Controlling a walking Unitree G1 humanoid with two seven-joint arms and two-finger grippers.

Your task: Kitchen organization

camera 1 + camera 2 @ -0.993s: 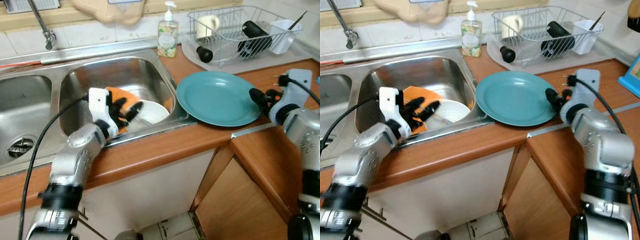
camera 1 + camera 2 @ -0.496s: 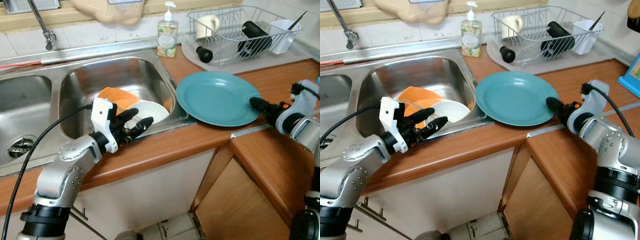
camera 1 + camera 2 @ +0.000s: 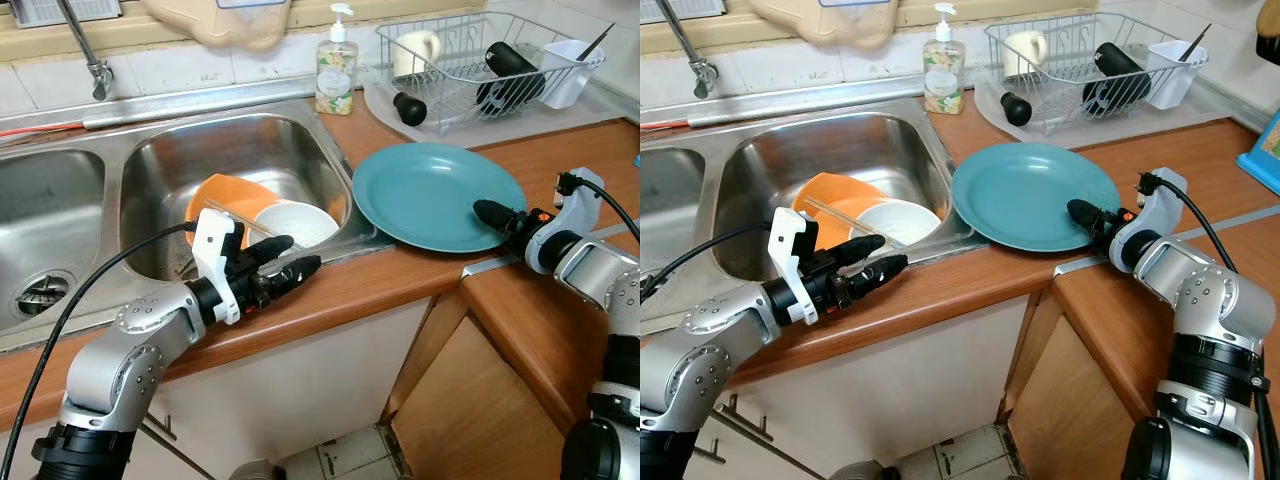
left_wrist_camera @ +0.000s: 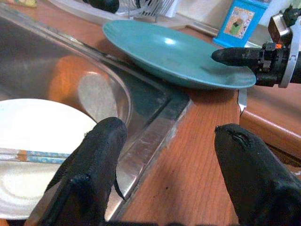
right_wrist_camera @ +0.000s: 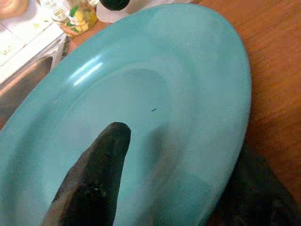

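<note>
My right gripper pinches the teal plate by its thin rim [image 3: 519, 212] next, since the teal plate [image 3: 430, 195] spreads far wider than my open fingers.
A teal plate [image 3: 430, 195] lies on the wooden counter [image 3: 330, 300], its left edge over the sink rim. My right gripper [image 3: 488, 215] is open at the plate's right rim, one finger [image 5: 96, 174] lying over the plate and the other below the edge. In the right sink basin [image 3: 250, 150] lie an orange plate [image 3: 215, 192], a white bowl [image 3: 298, 222] and chopsticks [image 3: 232, 218]. My left gripper [image 3: 297, 256] is open and empty above the counter's front strip, pointing toward the teal plate.
A wire dish rack [image 3: 480, 70] at the back right holds a mug, a black bottle and a white cutlery holder. A soap bottle [image 3: 335, 68] stands behind the sink, toward the dish rack. A blue box [image 3: 1265, 150] sits at far right.
My left gripper has come out of the basin to above the counter's front strip. My right gripper has slid left so one finger now lies over the teal plate.
</note>
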